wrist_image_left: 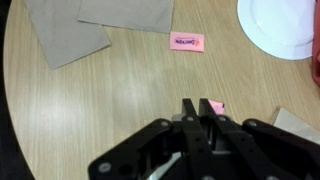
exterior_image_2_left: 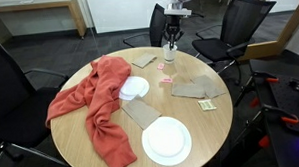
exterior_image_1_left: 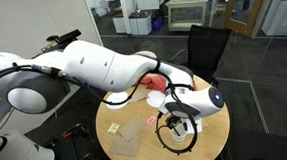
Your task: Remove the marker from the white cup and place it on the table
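My fingers are closed around the marker (exterior_image_1_left: pixel 173 125) (wrist_image_left: pixel 197 110) above the white cup, so the marker would come up out of the cup if I lifted my gripper now.
My gripper (wrist_image_left: pixel 200 108) hangs over the far edge of the round wooden table (exterior_image_2_left: pixel 191 117); it shows in both exterior views (exterior_image_2_left: pixel 171 41) (exterior_image_1_left: pixel 176 126). Its fingers are drawn close together, with only a thin dark gap between them, where the marker appears to be pinched. The marker itself is almost wholly hidden by the fingers. The small white cup (exterior_image_2_left: pixel 170 57) stands on the table right below the gripper. In the wrist view the cup is hidden under the gripper body.
A red cloth (exterior_image_2_left: pixel 95 100) lies across the table. Two flat white discs (exterior_image_2_left: pixel 135 89) (exterior_image_2_left: pixel 167 141) and brown paper pieces (wrist_image_left: pixel 70 35) (exterior_image_2_left: pixel 195 88) lie on it, with pink packets (wrist_image_left: pixel 186 41) near the gripper. Black chairs (exterior_image_2_left: pixel 238 35) stand around the table.
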Robot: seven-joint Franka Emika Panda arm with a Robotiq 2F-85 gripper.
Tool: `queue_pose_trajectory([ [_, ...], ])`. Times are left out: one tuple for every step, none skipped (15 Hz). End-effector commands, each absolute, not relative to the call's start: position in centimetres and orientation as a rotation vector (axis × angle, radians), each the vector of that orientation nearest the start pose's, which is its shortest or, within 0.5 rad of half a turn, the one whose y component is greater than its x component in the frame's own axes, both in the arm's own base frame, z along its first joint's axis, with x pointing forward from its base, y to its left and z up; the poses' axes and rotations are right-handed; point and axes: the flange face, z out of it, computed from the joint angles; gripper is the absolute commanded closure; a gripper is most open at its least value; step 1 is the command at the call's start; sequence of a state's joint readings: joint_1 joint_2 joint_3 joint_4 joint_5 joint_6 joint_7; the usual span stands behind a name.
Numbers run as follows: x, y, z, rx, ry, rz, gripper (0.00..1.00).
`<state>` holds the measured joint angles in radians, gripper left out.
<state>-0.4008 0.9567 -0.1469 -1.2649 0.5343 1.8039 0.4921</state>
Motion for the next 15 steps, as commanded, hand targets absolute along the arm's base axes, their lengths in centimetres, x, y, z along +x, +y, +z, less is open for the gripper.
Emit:
queue_pose_trajectory([
  [63.2, -30.6, 19.9, -2.232, 1.554, 0.535, 0.97],
  [63.2, -30.4, 20.8, -2.233, 1.547, 0.514, 0.97],
  [63.2, -30.3, 22.1, -2.238, 1.543, 0.492, 0.97],
  [63.2, -30.1, 23.2, -2.242, 1.538, 0.478, 0.97],
  [63.1, -29.8, 24.3, -2.247, 1.528, 0.467, 0.97],
  [63.0, -29.4, 25.5, -2.258, 1.513, 0.456, 0.97],
  [62.9, -29.0, 26.5, -2.269, 1.501, 0.449, 0.97],
  [62.7, -28.3, 27.5, -2.282, 1.481, 0.440, 0.97],
  [62.6, -27.7, 28.4, -2.298, 1.466, 0.427, 0.97],
  [62.3, -26.7, 29.4, -2.323, 1.442, 0.418, 0.97],
  [62.0, -25.8, 30.0, -2.348, 1.417, 0.405, 0.97],
  [61.8, -24.6, 30.6, -2.375, 1.383, 0.400, 0.97],
  [61.6, -23.2, 31.2, -2.411, 1.351, 0.397, 0.97],
  [61.3, -21.8, 31.7, -2.449, 1.309, 0.399, 0.97],
  [61.1, -20.6, 32.0, -2.492, 1.275, 0.394, 0.97],
])
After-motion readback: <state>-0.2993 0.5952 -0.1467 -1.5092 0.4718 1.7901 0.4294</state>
